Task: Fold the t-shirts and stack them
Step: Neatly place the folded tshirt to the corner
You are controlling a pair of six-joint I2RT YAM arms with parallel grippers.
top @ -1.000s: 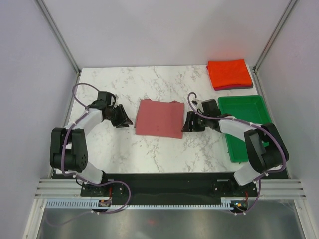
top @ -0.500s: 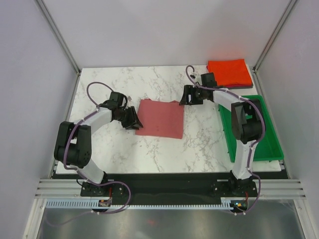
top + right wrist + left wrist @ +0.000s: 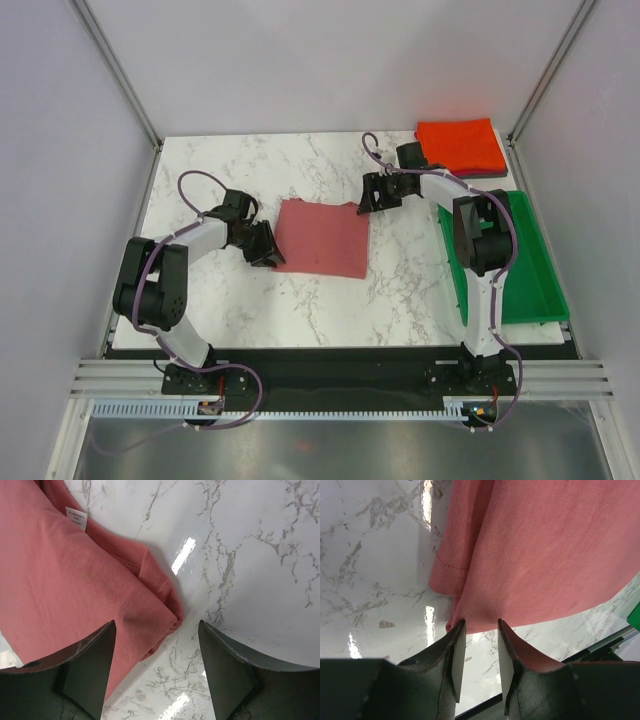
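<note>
I will next stack the rose-red t-shirt on the orange-red t-shirt [image 3: 460, 145] while it is still folded, so my right gripper will grab the rose-red t-shirt's folded far corner [image 3: 361, 211], the one nearest there.
A dusty rose-red t-shirt [image 3: 320, 238] lies folded into a square in the middle of the marble table. My left gripper [image 3: 267, 245] is low at the shirt's near-left corner. In the left wrist view its fingers [image 3: 457, 645] stand a little apart, tips touching the shirt's edge [image 3: 545, 550], with only marble between the pads. My right gripper [image 3: 366, 196] hovers open at the shirt's far-right corner. That folded corner [image 3: 65, 580] lies between its wide fingers [image 3: 95, 660]. A bright orange-red t-shirt [image 3: 460, 145] lies folded on a dark maroon one [image 3: 470, 176] at the back right.
A green plastic tray [image 3: 520, 260] sits along the table's right edge, partly under the right arm. A white label [image 3: 76, 517] shows on the rose shirt near its far-right corner. Grey walls and metal posts close in the table on three sides.
The right gripper has swung from the shirt's right edge up to its far-right corner and opened wider. The left gripper has slid right, up to the shirt's near-left corner.
</note>
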